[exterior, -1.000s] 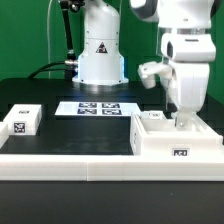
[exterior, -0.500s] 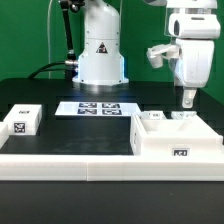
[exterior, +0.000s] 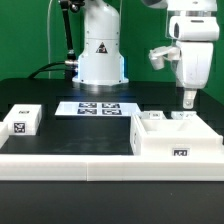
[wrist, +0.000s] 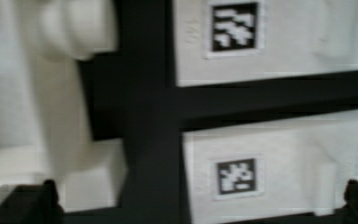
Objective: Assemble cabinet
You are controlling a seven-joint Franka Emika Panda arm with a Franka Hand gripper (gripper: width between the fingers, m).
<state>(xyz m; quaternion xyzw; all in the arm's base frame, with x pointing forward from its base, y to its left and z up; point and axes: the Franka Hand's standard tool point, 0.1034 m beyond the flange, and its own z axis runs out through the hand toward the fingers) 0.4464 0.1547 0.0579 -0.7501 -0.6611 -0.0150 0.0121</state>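
Note:
I will next grab the white tagged panel to assemble the cabinet, and my gripper will hold it by the raised handle between its square tags.
The cabinet (exterior: 175, 138) is a big white box with a small tag on its front, standing at the exterior view's right behind the front rail. My gripper (exterior: 187, 100) hangs a little above its top right part, fingers pointing down. In the wrist view the gripper (wrist: 194, 205) is open and empty, its dark fingertips (wrist: 25, 203) far apart. Below it lie white cabinet parts (wrist: 282, 60) with square tags, split by black gaps. A smaller white tagged block (exterior: 22, 120) lies at the exterior view's left.
The marker board (exterior: 98, 108) lies flat at the middle back, in front of the arm's white base (exterior: 100, 55). A long white rail (exterior: 70, 160) edges the table's front. Black tabletop shows between the small block and the cabinet.
A second ago my gripper was down at the cabinet's top. It has risen clear of it. It has moved a little toward the back over the last half second.

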